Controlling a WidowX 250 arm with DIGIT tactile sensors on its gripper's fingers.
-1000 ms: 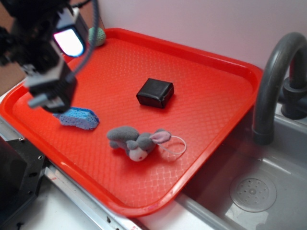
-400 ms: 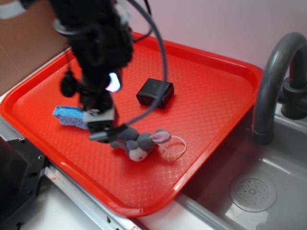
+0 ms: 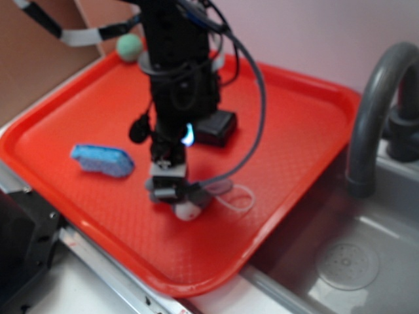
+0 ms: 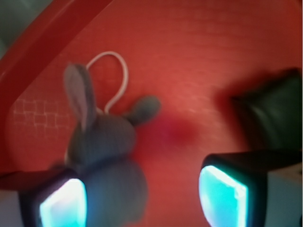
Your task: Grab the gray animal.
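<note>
My gripper's fingers are above the gray animal's body (image 4: 116, 189), beside bare red tray, so closing now would miss the body. My gripper should move about 3 cm across, toward the animal's head, and lower about 2 cm first, then close on it.
The gray animal (image 4: 102, 142) is a small gray plush mouse with a white loop on its head, lying on the red tray (image 3: 288, 124). In the exterior view mainly its white snout, ear and loop (image 3: 190, 208) show beneath my arm. My gripper (image 3: 171, 190) is low over the mouse's body with its jaws wide apart. In the wrist view my gripper (image 4: 142, 201) has the mouse's rear between the jaws, close against the left pad (image 4: 61, 205). The right pad (image 4: 222, 194) is apart from it, over bare tray.
A black box (image 3: 216, 127) lies just behind my arm and shows at the right edge of the wrist view (image 4: 272, 111). A blue sponge (image 3: 101, 160) lies to the left. A green ball (image 3: 129, 47) sits at the tray's far corner. A sink and gray faucet (image 3: 373, 118) stand right.
My arm has swung from the tray's left side to the right and down, past the blue sponge, and now stands over the gray mouse. The mouse has not moved.
</note>
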